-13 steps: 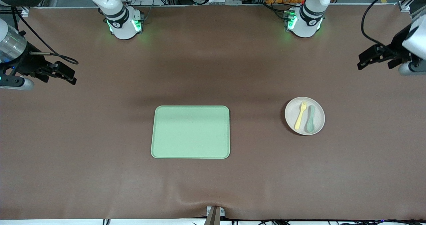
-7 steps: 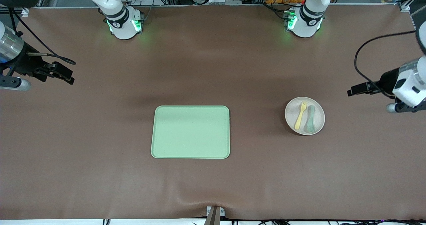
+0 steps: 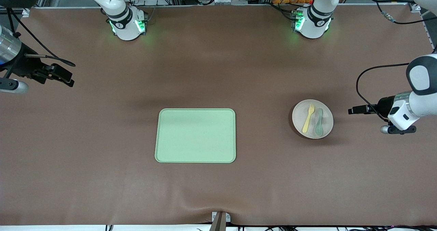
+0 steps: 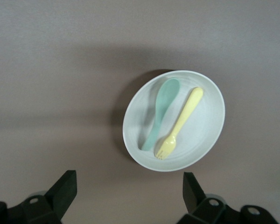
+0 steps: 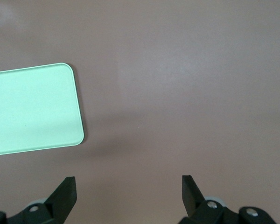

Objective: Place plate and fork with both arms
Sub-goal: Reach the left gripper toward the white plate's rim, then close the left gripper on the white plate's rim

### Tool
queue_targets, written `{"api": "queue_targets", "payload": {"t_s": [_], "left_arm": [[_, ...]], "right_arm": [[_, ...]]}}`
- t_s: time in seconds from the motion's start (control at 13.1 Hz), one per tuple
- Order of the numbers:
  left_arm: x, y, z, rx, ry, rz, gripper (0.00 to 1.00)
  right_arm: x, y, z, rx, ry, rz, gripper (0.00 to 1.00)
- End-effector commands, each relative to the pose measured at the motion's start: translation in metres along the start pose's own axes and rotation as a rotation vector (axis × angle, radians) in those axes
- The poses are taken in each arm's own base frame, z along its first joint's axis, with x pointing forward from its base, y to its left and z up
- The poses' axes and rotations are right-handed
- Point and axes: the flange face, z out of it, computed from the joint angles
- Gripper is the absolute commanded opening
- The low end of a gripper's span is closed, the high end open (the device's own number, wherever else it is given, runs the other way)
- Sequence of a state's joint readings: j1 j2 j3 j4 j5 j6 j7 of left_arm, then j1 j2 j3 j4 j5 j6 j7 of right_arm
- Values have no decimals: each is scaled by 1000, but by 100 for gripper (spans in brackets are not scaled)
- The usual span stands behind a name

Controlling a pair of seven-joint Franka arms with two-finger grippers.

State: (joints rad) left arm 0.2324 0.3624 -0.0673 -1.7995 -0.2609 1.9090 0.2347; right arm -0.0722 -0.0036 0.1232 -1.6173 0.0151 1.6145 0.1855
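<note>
The plate should go on the light-green tray, so next my left gripper needs to grab the plate by its rim.
The pale speckled plate lies on the table toward the left arm's end. On it lie the pale-yellow fork and a muted-green spoon, side by side. My left gripper is open and empty over bare table beside the plate. Its wrist view shows the plate, the fork and the spoon ahead of the open gripper. My right gripper is open and empty over the right arm's end of the table, where that arm waits.
A rectangular light-green tray lies at the table's middle. The right wrist view shows the tray's corner ahead of the open right gripper. Brown mat covers the table.
The left arm has swung from the table's edge toward the plate, its gripper now close beside it. The right arm has hardly moved.
</note>
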Motion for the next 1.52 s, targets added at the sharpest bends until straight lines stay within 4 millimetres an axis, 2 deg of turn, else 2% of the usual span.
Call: {"api": "queue_targets", "payload": {"t_s": [0.0, 0.23, 0.38, 0.61, 0.69, 0.84, 0.91, 1.14, 1.45], "left_arm": [[13, -25, 30, -71, 18, 29, 100], [24, -37, 67, -60, 42, 26, 100], [20, -46, 94, -62, 80, 34, 100], [18, -40, 114, -60, 90, 48, 100], [18, -40, 118, -62, 84, 49, 91], [19, -31, 128, -72, 68, 61, 65], [19, -29, 131, -75, 64, 65, 59], [16, -29, 138, -78, 51, 87, 42], [16, -28, 145, -81, 40, 88, 36]], "right_arm": [[1, 5, -5, 14, -3, -2, 100], [1, 9, -5, 14, -4, 4, 100], [1, 10, -5, 14, -3, 5, 100], [2, 10, -5, 14, -1, 7, 100], [2, 10, -5, 14, -1, 5, 100], [1, 9, -5, 14, -1, 4, 100], [1, 9, -5, 16, -2, 4, 100], [1, 9, -5, 14, -4, 4, 100], [1, 9, -6, 16, -2, 4, 100]]}}
